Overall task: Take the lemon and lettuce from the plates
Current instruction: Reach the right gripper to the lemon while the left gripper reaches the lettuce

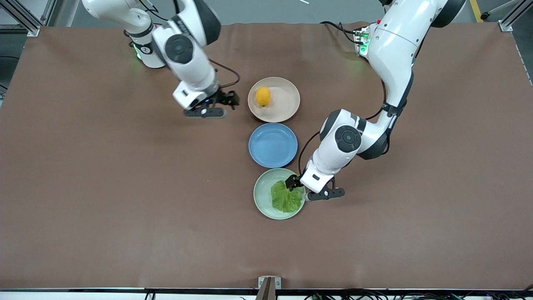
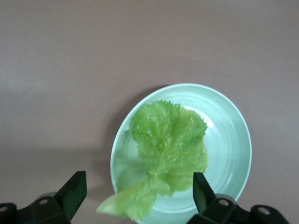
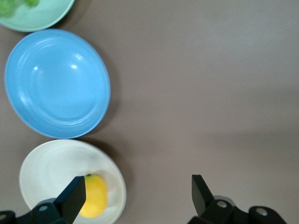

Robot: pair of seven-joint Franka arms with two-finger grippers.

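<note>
The lemon is next for my right gripper to grab by its round middle [image 1: 263, 97], to pick it from the beige-pink plate [image 1: 287, 104].
The lemon [image 1: 263, 96] lies on the beige-pink plate [image 1: 287, 104]. The lettuce [image 1: 285, 196] lies on the mint green plate [image 1: 262, 196], its pale stem end sticking out over the rim. My left gripper [image 1: 299, 191] is open and empty, low over that plate's rim at the lettuce's stem end. In the left wrist view the lettuce [image 2: 168, 144] and its plate [image 2: 233, 140] lie just ahead of the open gripper [image 2: 139, 189]. My right gripper [image 1: 227, 100] is open and empty over bare table beside the beige-pink plate. In the right wrist view the lemon [image 3: 93, 196] shows by one finger of that gripper [image 3: 138, 191].
An empty blue plate [image 1: 272, 145] sits between the two task plates, in a row down the middle of the brown table [image 1: 125, 187]. It also shows in the right wrist view [image 3: 56, 84], with the beige-pink plate [image 3: 51, 172] and a part of the green plate [image 3: 37, 16].
</note>
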